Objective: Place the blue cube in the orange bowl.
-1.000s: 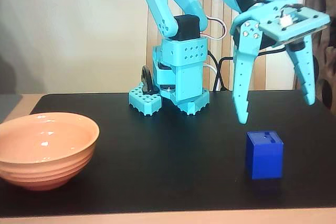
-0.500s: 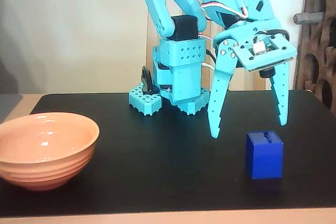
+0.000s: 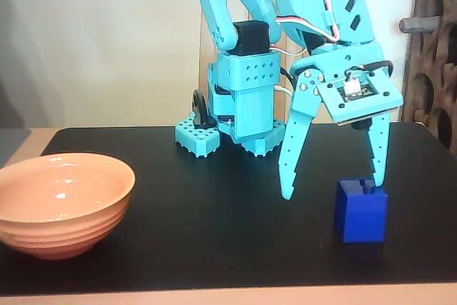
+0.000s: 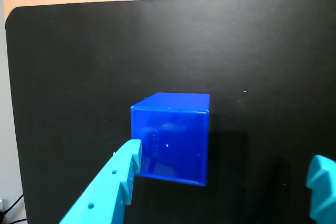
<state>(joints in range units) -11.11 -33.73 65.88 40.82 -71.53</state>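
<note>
I need to place the blue cube in the orange bowl, so next I should grab the opposite sides of the blue cube [image 3: 361, 212] with my gripper.
The blue cube [image 3: 361, 212] stands on the black mat at the right in the fixed view, and it fills the middle of the wrist view [image 4: 173, 135]. My gripper [image 3: 332, 189] is open and points down just behind the cube. In the fixed view its right fingertip [image 3: 377, 182] sits at the cube's top rear edge, while the left fingertip [image 3: 288, 192] hangs clear to the cube's left. In the wrist view the gripper [image 4: 226, 163] has one finger beside the cube's left face and the other far off to its right. The orange bowl [image 3: 64, 230] rests empty at the far left.
The turquoise arm base [image 3: 246, 105] stands at the back middle of the black mat [image 3: 214, 233]. A dark carved screen [image 3: 435, 69] is behind the mat on the right. Cables hang behind the arm.
The open gripper has swung left and come down, from above and right of the cube to its level. The cube and bowl have not moved.
</note>
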